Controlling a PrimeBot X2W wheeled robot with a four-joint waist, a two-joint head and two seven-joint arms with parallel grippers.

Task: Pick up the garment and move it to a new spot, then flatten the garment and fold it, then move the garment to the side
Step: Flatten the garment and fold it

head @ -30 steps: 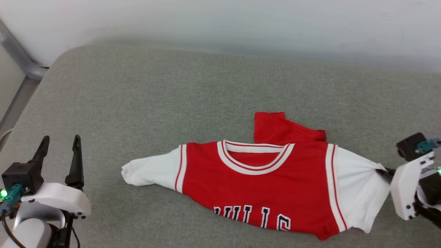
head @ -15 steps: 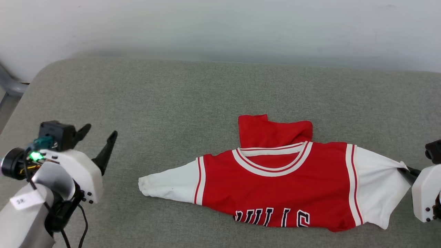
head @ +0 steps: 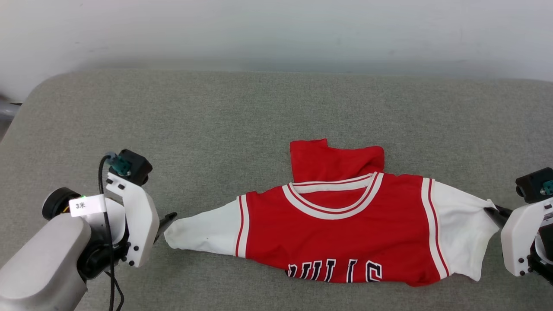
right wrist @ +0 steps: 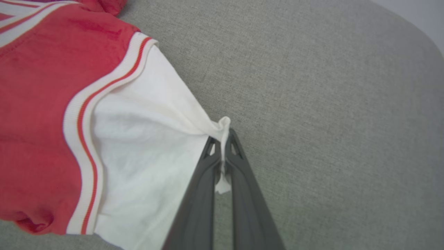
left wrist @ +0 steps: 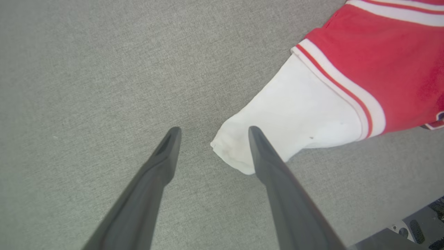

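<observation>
I should grab the garment (head: 337, 228) next with my left gripper, by the tip of its white sleeve (head: 173, 234), where the cuff edge ends.
The garment (head: 345, 239), a red jersey T-shirt with white sleeves and black chest letters, lies spread on the grey cushion (head: 242, 112), a red flap bunched behind its collar. My right gripper (right wrist: 222, 137) is shut on the edge of its right white sleeve (right wrist: 145, 152), which is pulled taut; the same gripper (head: 492, 211) sits at the right edge of the head view. My left gripper (left wrist: 211, 130) is open at the tip of the left white sleeve (left wrist: 295, 125), one finger over the cuff. In the head view the left gripper (head: 166, 222) touches that sleeve's end.
The grey cushion stretches wide behind and to the left of the shirt. A pale wall (head: 276, 30) runs along the back. A metal frame piece (head: 6, 110) shows at the far left edge.
My left arm has swung right and down from open space to the left sleeve's tip. The right gripper keeps its hold on the right sleeve. The camera has shifted.
</observation>
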